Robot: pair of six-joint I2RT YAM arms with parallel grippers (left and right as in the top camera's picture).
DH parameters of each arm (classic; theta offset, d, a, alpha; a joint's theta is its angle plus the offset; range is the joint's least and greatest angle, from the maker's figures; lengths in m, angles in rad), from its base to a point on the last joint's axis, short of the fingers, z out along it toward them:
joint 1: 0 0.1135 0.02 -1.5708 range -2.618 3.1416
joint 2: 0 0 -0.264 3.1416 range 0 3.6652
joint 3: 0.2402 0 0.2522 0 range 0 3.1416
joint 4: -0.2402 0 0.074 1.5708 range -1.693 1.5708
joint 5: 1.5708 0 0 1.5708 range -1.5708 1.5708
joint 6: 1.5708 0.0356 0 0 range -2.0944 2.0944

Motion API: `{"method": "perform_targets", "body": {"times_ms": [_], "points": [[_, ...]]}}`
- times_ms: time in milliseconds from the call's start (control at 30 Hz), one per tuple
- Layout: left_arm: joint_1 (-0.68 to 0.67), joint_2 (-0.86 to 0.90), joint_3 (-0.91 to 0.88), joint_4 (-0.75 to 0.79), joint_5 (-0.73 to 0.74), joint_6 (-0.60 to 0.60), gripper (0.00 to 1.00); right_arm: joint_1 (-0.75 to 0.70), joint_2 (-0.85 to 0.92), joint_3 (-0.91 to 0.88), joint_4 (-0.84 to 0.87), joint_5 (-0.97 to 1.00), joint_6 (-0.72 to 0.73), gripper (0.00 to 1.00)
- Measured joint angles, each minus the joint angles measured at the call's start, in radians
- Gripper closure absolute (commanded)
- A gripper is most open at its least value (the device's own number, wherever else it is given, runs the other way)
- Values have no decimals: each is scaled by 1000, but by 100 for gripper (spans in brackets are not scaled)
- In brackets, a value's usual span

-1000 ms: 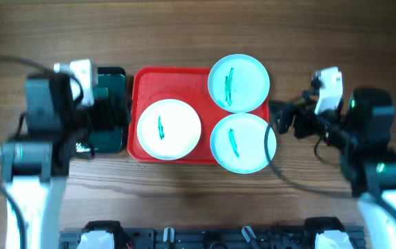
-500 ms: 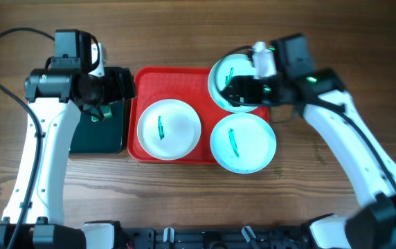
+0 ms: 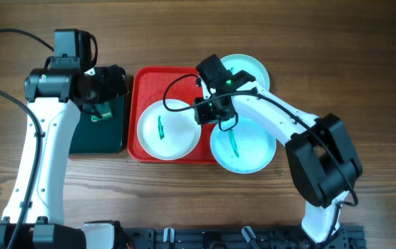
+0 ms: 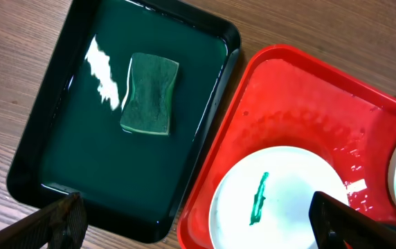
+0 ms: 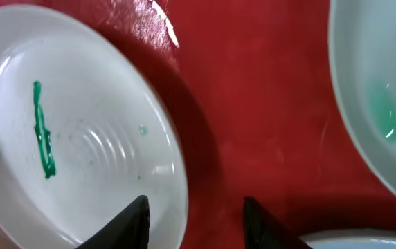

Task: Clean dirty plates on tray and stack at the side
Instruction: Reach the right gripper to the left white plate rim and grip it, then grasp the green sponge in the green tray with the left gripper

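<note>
The green sponge needs its ends and bottom free to clean dirty plates, so my left gripper should grab its narrowed middle next.
The white plate (image 3: 169, 129) with a green streak lies on the left half of the red tray (image 3: 146, 83). Two pale turquoise plates with green smears overlap the tray's right side, one at the back (image 3: 248, 69) and one at the front (image 3: 246, 146). My right gripper (image 3: 209, 112) hangs low over the white plate's right rim. In the right wrist view its jaws (image 5: 196, 221) straddle that rim (image 5: 174, 173), one finger over the plate, the other over red tray (image 5: 253, 104), with a gap still showing. My left gripper (image 3: 113, 86) is wide open above the black tray, holding nothing.
A smaller black tray (image 3: 91, 135) stands left of the red one, with a green sponge (image 4: 149, 93) lying in it. My right arm crosses over the back turquoise plate. Bare wood (image 3: 336, 55) surrounds both trays.
My right arm has swung left from beside the red tray's right side to the white plate's right rim, and its jaws have narrowed. The left arm has shifted and come lower.
</note>
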Motion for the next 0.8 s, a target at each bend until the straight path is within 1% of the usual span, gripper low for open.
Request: {"method": "perform_targets", "body": {"times_ms": [167, 367, 433, 467, 567, 667, 733, 800], "points": [[0, 1, 0, 0, 0, 0, 0, 4, 3, 0, 42, 3, 38, 60], [0, 40, 0, -17, 0, 0, 0, 12, 34, 0, 41, -1, 58, 61], [0, 58, 0, -19, 0, 0, 0, 15, 59, 0, 41, -1, 58, 66], [0, 62, 0, -19, 0, 0, 0, 18, 77, 0, 42, -2, 59, 71], [16, 66, 0, 5, 0, 0, 0, 24, 99, 12, 86, -37, 63, 95], [54, 68, 0, 35, -2, -3, 1, 26, 109, 12, 102, -54, 85, 95], [70, 76, 0, 58, -3, 1, 4, 28, 111, 12, 125, -53, 96, 95], [75, 115, 2, 98, -3, 20, 11, 28, 113, 12, 153, -48, 108, 95]]}}
